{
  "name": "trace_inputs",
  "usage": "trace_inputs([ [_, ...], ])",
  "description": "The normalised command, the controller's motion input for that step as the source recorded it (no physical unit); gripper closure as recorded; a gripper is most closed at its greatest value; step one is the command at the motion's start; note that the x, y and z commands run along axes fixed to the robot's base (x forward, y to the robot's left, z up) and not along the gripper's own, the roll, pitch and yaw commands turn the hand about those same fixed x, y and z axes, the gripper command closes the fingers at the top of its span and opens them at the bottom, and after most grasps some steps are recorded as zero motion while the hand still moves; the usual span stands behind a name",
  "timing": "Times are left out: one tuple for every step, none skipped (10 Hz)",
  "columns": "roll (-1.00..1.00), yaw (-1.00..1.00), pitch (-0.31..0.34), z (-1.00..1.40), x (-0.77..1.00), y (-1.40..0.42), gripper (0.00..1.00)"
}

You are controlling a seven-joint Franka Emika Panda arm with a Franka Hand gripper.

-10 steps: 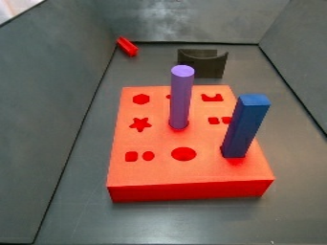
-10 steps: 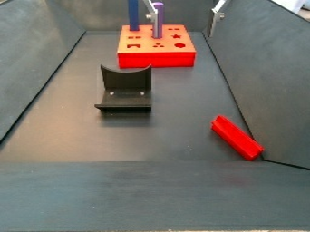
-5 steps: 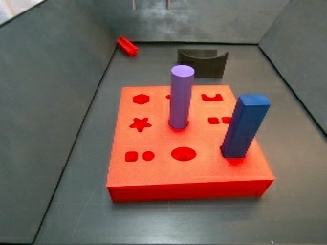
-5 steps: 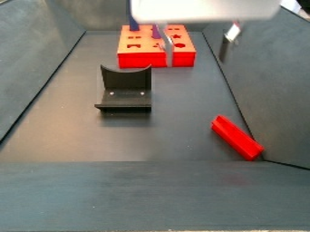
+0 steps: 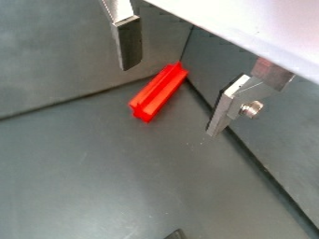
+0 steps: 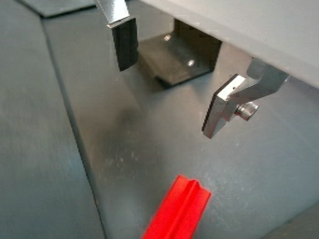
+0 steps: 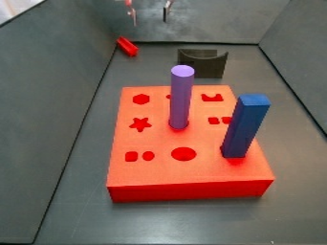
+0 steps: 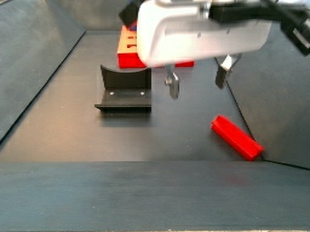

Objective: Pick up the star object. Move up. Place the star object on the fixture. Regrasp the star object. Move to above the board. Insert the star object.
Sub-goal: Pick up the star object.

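Note:
I need to carry the red peg to the fixture, so next I need to grab it with my gripper by its long ridged body (image 7: pixel 126 47) (image 5: pixel 159 91).
The star object (image 8: pixel 237 136) is a short red peg lying on the dark floor against a side wall; it also shows in a wrist view (image 5: pixel 159 91) and in a side view (image 7: pixel 126 45). My gripper (image 8: pixel 198 79) hangs open above the floor, between the fixture (image 8: pixel 123 89) and the star object, with nothing between its fingers (image 5: pixel 126 42). In a wrist view the gripper (image 6: pixel 173 79) has the fixture (image 6: pixel 181 56) beyond it and the star object (image 6: pixel 178 210) on the near side. The red board (image 7: pixel 185 144) lies away from the gripper (image 7: pixel 147 11), partly hidden (image 8: pixel 130 50) behind the gripper body.
A tall purple cylinder (image 7: pixel 182 96) and a tall blue square post (image 7: pixel 246 124) stand upright in the board. Sloping grey walls (image 8: pixel 36 82) enclose the floor, and the star object rests right against one of them (image 5: pixel 237 187).
The gripper has come away from the board and dropped lower, now hanging over the floor between the fixture and the star object. Nothing else has moved.

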Motion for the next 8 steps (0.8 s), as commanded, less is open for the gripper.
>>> trace_inputs([
  [0.05,0.26,-0.040,-1.00,-0.15,0.11,0.00],
  [0.10,0.23,-0.071,-1.00,-0.27,0.21,0.00],
  [0.13,0.20,-0.083,-1.00,-0.44,0.28,0.00],
  [0.10,0.18,-0.247,-0.83,-0.64,0.22,0.00],
  [0.06,0.03,-0.211,-0.88,-0.76,0.08,0.00],
  [0.06,0.00,-0.146,-0.96,-0.76,0.00,0.00],
  [0.05,0.00,-0.107,-1.00,-0.65,-0.03,0.00],
  [0.07,0.00,-0.070,-1.00,-0.43,-0.06,0.00],
])
